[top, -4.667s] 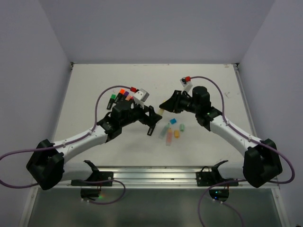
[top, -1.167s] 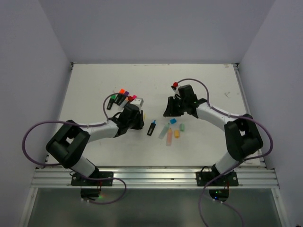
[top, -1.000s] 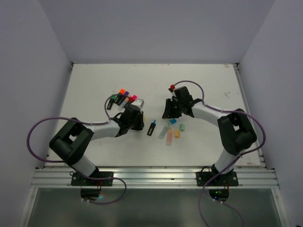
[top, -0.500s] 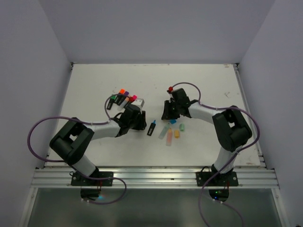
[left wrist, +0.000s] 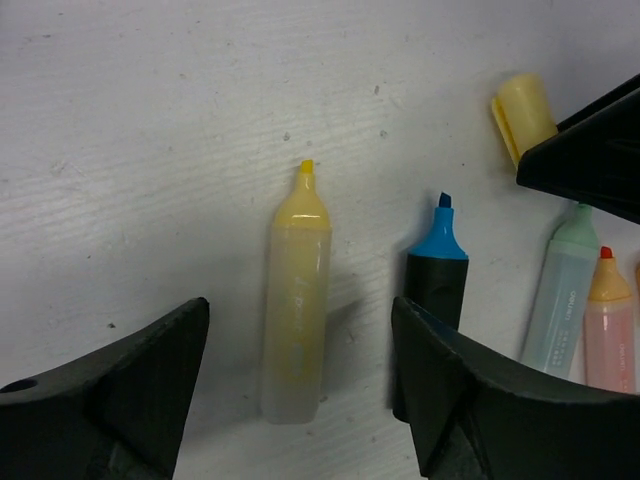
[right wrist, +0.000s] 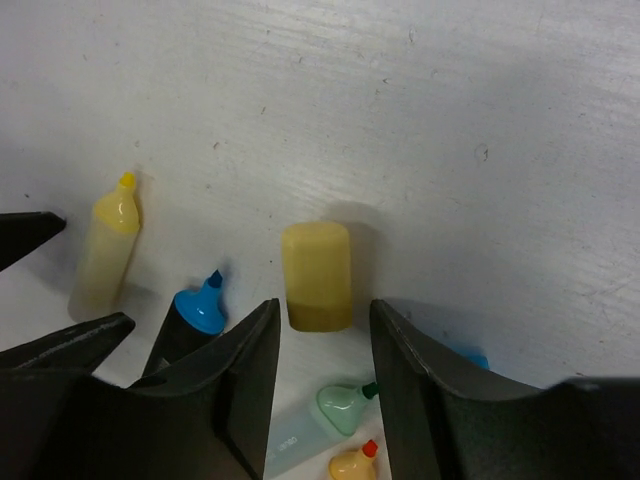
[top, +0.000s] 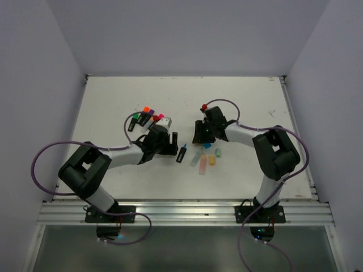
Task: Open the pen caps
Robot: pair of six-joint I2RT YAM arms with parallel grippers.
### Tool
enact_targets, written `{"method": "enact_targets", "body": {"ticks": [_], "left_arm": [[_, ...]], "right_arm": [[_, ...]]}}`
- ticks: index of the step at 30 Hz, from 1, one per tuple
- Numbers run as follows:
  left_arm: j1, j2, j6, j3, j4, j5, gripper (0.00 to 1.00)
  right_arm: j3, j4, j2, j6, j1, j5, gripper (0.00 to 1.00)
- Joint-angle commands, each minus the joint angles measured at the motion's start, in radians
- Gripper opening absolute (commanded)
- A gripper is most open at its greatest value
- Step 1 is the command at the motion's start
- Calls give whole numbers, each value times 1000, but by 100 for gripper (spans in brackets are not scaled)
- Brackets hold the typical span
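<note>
The pen's cap should stay free for the right gripper to open, so the left gripper will next pick up a capped black pen from the cluster (top: 145, 120) by its body.
My left gripper (left wrist: 298, 330) is open low over the table, with an uncapped pastel yellow pen (left wrist: 295, 310) lying between its fingers. My right gripper (right wrist: 323, 310) is open around a loose yellow cap (right wrist: 316, 275) that lies on the table; the cap also shows in the left wrist view (left wrist: 524, 112). Beside them lie an uncapped blue-tipped black pen (top: 181, 153), a mint pen (top: 197, 157) and a peach pen (top: 203, 165). Several capped black pens (top: 145, 118) sit in a cluster behind the left gripper (top: 172, 141). The right gripper (top: 197, 132) faces it closely.
Loose caps lie right of the uncapped pens: blue (top: 207, 145), mint (top: 218, 152) and peach (top: 211, 160). The two grippers are close together, and a right finger (left wrist: 590, 150) reaches into the left wrist view. The white table (top: 113, 96) ends at grey walls.
Both arms came down from holding the yellow pen between them. The pen and its cap now lie apart on the table. The left gripper has opened in the last half second.
</note>
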Motion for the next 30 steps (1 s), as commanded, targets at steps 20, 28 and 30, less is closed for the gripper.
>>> {"method": "enact_targets", "body": {"ticks": [20, 28, 30], "left_arm": [[166, 67, 289, 434, -408, -345, 100], [184, 266, 338, 577, -427, -276, 85], [186, 292, 340, 591, -428, -268, 78]], "right_arm": [[16, -88, -393, -54, 5, 109, 96], [-44, -91, -537, -69, 5, 138, 98], [-56, -92, -557, -74, 7, 148, 98]]}}
